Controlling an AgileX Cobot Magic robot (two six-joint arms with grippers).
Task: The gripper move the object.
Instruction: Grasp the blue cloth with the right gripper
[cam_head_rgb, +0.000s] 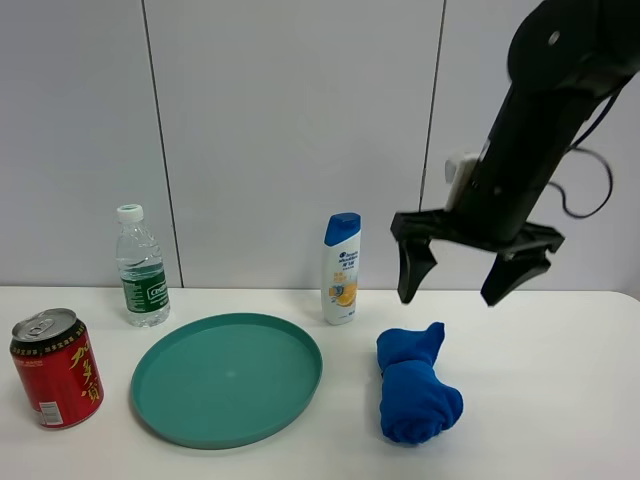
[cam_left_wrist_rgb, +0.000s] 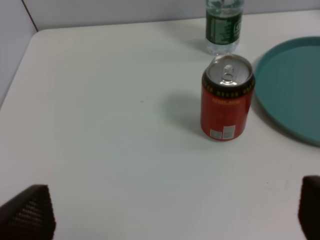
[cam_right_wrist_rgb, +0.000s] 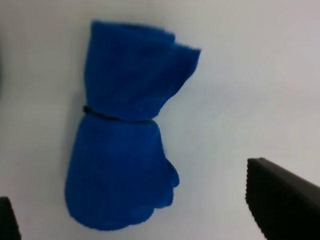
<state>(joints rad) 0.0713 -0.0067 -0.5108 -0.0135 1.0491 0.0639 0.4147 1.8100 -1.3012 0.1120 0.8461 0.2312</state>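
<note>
I need to move the blue cloth onto the teal plate (cam_head_rgb: 227, 378), so next I should grab it by its banded middle (cam_head_rgb: 408, 370) with my right gripper.
A rolled blue cloth (cam_head_rgb: 414, 387), tied round with a dark band, lies on the white table right of the teal plate (cam_head_rgb: 227, 378). It lies left of centre in the right wrist view (cam_right_wrist_rgb: 125, 150). My right gripper (cam_head_rgb: 470, 275) is open and empty, hanging in the air above and slightly behind the cloth, fingertips (cam_head_rgb: 410, 280) pointing down. My left gripper (cam_left_wrist_rgb: 175, 215) is open and empty, with only its dark fingertips (cam_left_wrist_rgb: 30, 212) showing in the left wrist view; it is out of the exterior high view.
A red drink can (cam_head_rgb: 55, 367) stands at the front left, also in the left wrist view (cam_left_wrist_rgb: 227, 97). A water bottle (cam_head_rgb: 140, 267) stands behind it. A white shampoo bottle (cam_head_rgb: 342, 268) stands behind the plate, left of my right gripper.
</note>
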